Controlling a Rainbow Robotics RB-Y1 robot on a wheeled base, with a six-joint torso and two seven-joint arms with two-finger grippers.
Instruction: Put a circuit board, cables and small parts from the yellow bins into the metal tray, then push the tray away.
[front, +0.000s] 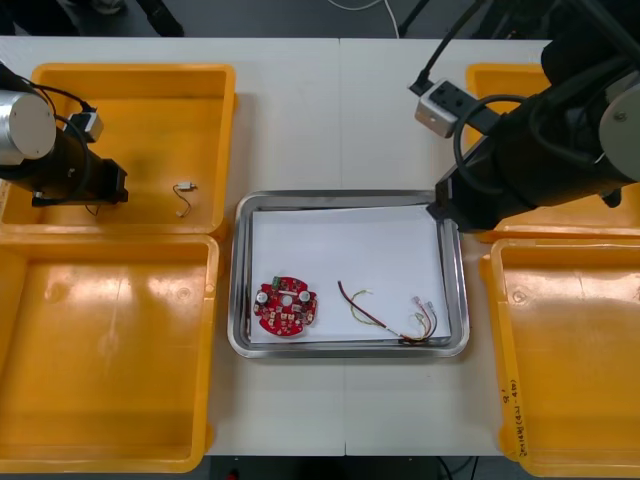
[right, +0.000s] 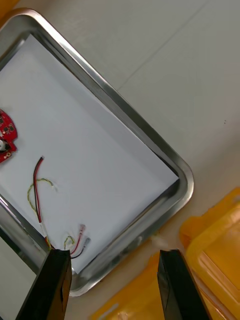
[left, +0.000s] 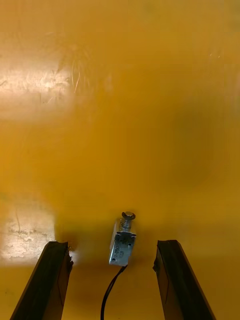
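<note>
My left gripper grabs the small metal part by its flat-sided metal body next, since its dark lead trails thin and slack.
In the metal tray lie a round red circuit board and a red and yellow cable. My right gripper hangs open over the tray's far right corner. Its wrist view shows the gripper with nothing between the fingers, above the tray rim, the cable and the board's edge. My left gripper is low in the far left yellow bin. It stands open around a small metal part with a dark lead, which lies on the bin floor.
A small metal part with a thin wire lies in the far left bin, right of the left gripper. The near left bin and near right bin flank the tray. The right arm covers much of the far right bin.
</note>
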